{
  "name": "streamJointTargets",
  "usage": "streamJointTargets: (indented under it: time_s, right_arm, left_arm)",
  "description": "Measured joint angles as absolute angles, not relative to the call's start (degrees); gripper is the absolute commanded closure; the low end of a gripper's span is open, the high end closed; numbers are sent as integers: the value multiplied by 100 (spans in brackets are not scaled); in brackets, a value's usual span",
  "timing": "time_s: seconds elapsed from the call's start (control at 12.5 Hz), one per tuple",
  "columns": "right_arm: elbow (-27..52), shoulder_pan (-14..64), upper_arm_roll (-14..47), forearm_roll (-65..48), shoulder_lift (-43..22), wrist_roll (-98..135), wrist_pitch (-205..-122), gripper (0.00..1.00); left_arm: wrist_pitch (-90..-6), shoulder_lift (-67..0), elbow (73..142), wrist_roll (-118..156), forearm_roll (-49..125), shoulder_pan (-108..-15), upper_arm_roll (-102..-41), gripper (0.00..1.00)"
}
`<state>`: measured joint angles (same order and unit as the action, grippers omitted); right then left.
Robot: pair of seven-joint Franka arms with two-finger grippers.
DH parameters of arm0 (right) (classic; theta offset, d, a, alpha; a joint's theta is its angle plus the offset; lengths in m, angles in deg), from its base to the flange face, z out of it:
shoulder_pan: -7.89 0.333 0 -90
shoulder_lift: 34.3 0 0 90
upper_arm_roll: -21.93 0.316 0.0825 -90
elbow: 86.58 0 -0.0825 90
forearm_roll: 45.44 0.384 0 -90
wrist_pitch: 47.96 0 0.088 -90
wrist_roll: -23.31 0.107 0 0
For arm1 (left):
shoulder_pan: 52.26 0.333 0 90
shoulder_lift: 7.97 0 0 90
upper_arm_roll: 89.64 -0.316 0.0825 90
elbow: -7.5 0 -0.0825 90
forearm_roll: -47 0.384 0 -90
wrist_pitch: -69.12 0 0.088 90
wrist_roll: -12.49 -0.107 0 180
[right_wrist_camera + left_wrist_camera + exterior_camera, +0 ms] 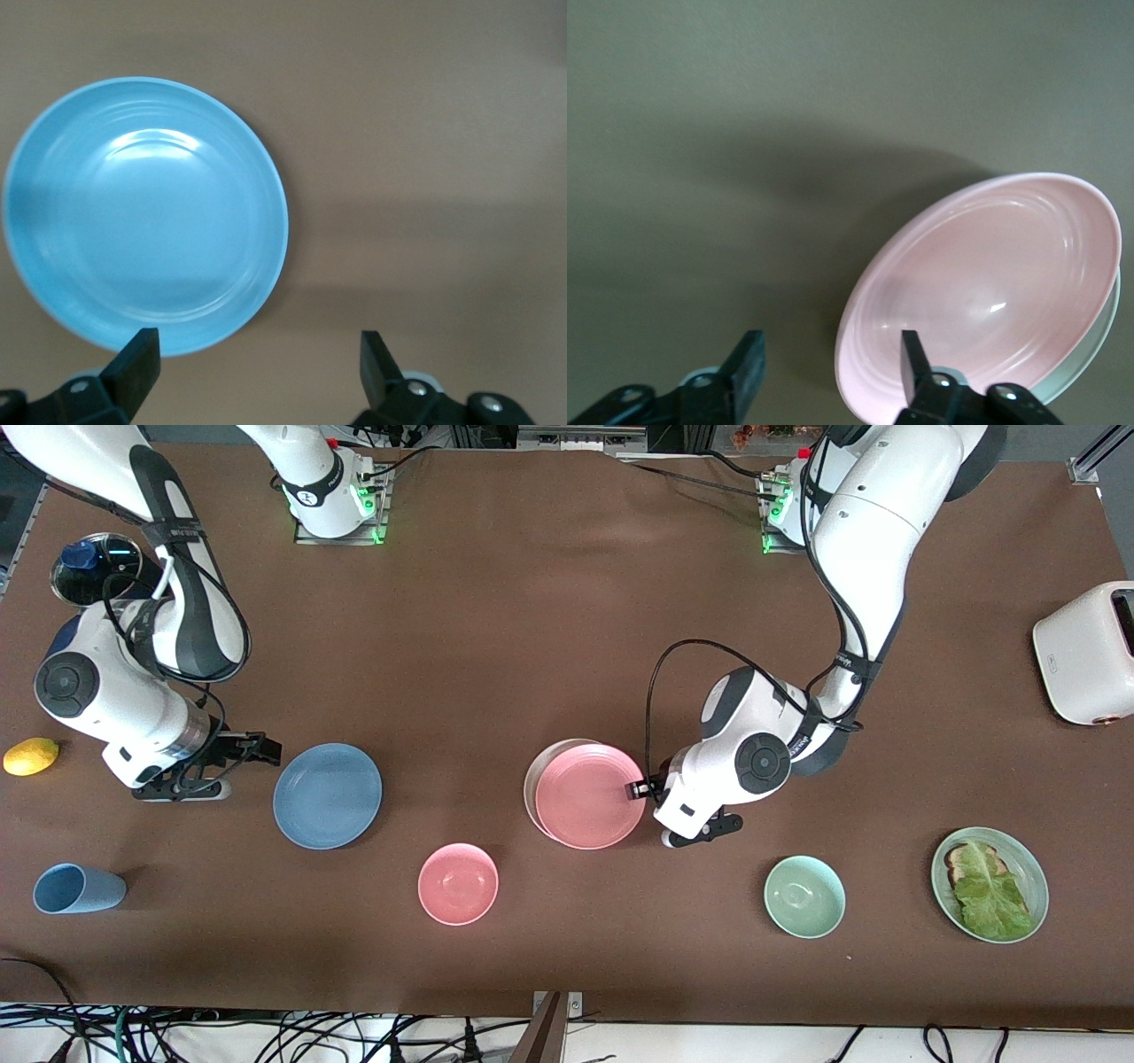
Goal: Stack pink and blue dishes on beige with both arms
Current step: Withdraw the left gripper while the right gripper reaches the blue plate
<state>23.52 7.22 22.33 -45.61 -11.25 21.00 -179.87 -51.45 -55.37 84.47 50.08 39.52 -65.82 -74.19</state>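
Next, my right gripper grabs the blue plate by its thin raised rim (278,780), since the blue plate's broad side (327,796) is wider than the open fingers.
The pink plate (589,795) lies on the beige plate (532,779), which shows only as a thin crescent under it. In the left wrist view the pink plate (992,283) again covers the beige plate (1097,350). My left gripper (640,788) is open at the pink plate's rim toward the left arm's end; the left gripper (828,354) has one finger over the rim and one over bare table. The blue plate (328,794) lies alone toward the right arm's end. My right gripper (266,751) hangs open beside it; the right gripper (257,354) holds nothing, near the blue plate (146,212).
A deep pink bowl (458,883), a pale green bowl (804,896), a green plate with lettuce (1028,868) and a light blue cup (78,888) lie nearer the front camera. A lemon (31,755), a glass lid (96,567) and a toaster (1085,654) sit at the table's ends.
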Motion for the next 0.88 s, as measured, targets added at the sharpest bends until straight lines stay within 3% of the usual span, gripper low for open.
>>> streamJointTargets:
  time_s: [0.56,0.88]
  right_arm:
    - [2352,719,2216,-4560,-453,2087,-18888,5]
    - [2349,719,2216,-4554,-260,2087,-19112,13]
  left_arm:
    - [-4048,-5136,8414,4850,4171,-6170,-7459,0]
    - [-3347,-4887,8414,4131,4194,-5710,-7467,0]
